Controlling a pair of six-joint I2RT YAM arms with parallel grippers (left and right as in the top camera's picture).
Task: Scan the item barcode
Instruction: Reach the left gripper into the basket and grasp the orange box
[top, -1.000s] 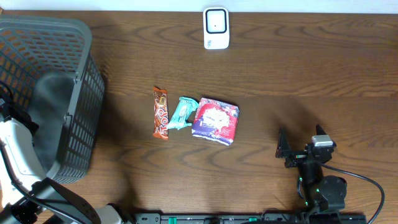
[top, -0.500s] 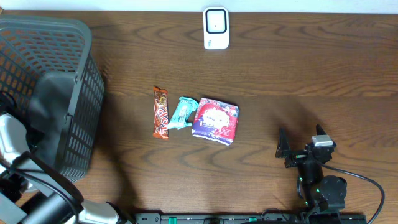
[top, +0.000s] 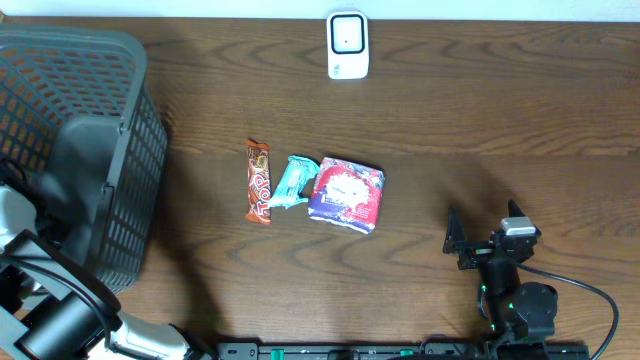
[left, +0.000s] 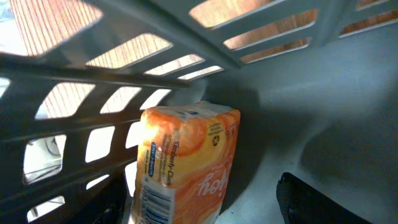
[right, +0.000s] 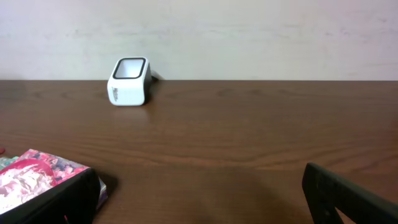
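My left gripper is about to grab across the sides of the orange pack (left: 185, 170), with the barcode side between them, to lift the pack from the basket (left: 124, 68) for scanning.
An orange pack (left: 186, 162) stands upright on the floor of the grey basket (left: 124, 68), its barcode (left: 152, 202) on the narrow side facing the camera. My left gripper (left: 199, 208) is open around the pack; the right finger (left: 323, 202) stands clear of it, and the left finger is dark and close beside it. In the overhead view both arms show, the left beside the basket (top: 110, 60) and the right at the front right. The white scanner (top: 347, 45) (right: 129, 81) sits at the table's far edge. My right gripper (top: 485, 228) (right: 202, 199) rests open and holds nothing, near the front right.
A brown chocolate bar (top: 259, 181), a teal packet (top: 291, 182) and a purple-red pack (top: 347, 193) (right: 34, 180) lie side by side mid-table. The basket's lattice walls close in on the left gripper.
The left arm has shifted at the overhead view's left edge, its lower links swinging toward the left. The table items and the right arm have not moved.
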